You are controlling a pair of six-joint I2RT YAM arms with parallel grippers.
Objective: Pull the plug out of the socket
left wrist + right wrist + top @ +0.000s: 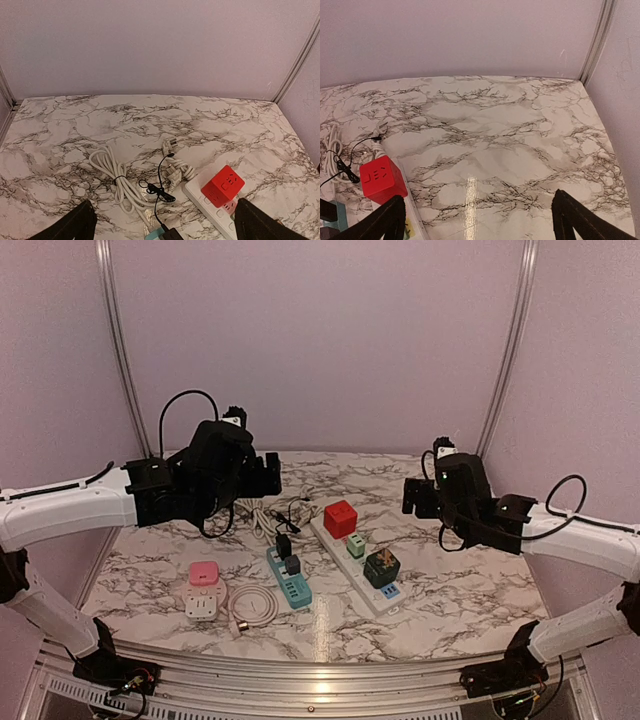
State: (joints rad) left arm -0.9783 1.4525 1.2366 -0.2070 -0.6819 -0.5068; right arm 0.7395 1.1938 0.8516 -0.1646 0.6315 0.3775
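My right gripper should next grab the dark green cube plug (381, 568) by its opposite sides to pull it off the socket.
A white power strip (335, 544) lies at the table's middle, carrying a red cube plug (340, 518), a small green plug (355, 545) and a dark green cube plug (381, 568), with a bare blue socket at its front end (390, 591). Left of it, a teal strip (297, 590) holds two black plugs (284, 545). My left gripper (265, 472) hangs open above the cords behind the strips. My right gripper (415, 498) hangs open to the right of the red cube. The left wrist view shows the red cube (223, 186) near the right fingertip (260, 222); in the right wrist view the red cube (381, 178) sits by the left fingertip (387, 220).
A pink adapter (203, 573) sits in a white socket block (201, 606) at front left, beside a coiled white cable (252, 605). Bundled white cords (112, 175) and a thin black cable (160, 190) lie behind the strips. Purple walls enclose the table.
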